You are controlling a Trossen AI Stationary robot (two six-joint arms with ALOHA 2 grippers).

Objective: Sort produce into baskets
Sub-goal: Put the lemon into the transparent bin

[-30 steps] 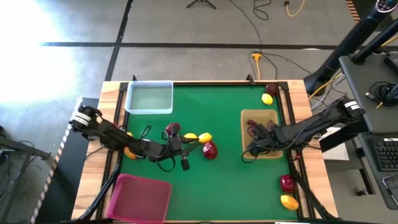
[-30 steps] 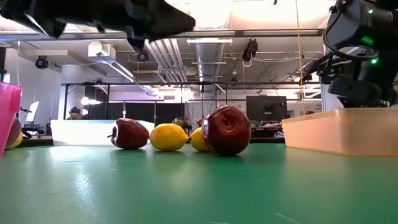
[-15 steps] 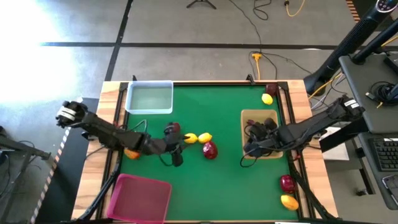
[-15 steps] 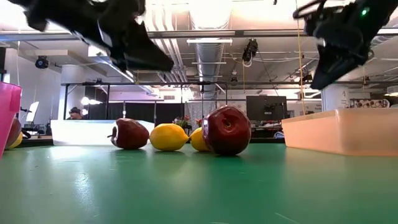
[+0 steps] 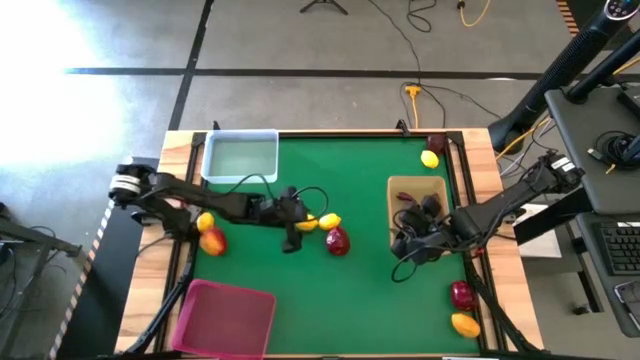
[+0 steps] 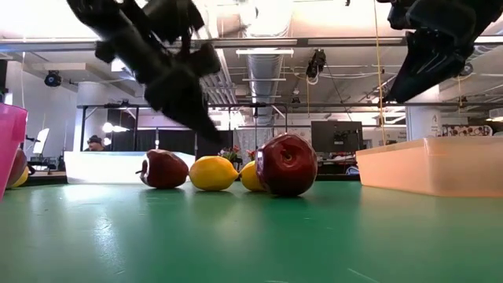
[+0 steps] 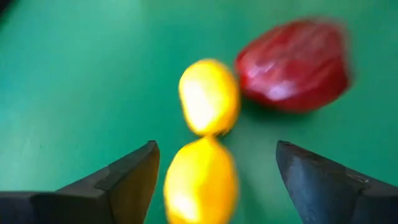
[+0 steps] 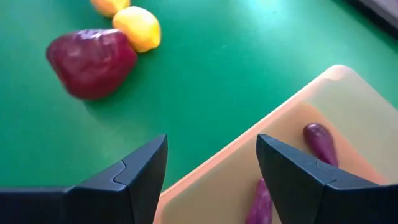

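Observation:
My left gripper grabs the lemon by its middle next, to sort the lemon into the clear bin.
Two yellow lemons and a dark red apple lie on the green table's middle. My left gripper slants down over them, open. Its fingers stand on either side of the nearer lemon with gaps and do not touch it. In the low view the left gripper hangs above a yellow lemon. My right gripper is open over the near left corner of the tan tray. Purple pieces lie in the tray.
A clear bin stands at the far left and a pink bin at the near left. A lemon and a red-orange fruit lie by the left edge. A lemon lies far right; an apple and a lemon lie near right.
My left gripper has dropped toward the lemons, and has tipped from nearly level to slanting steeply down. My right gripper has risen out of the tan tray. No produce has moved.

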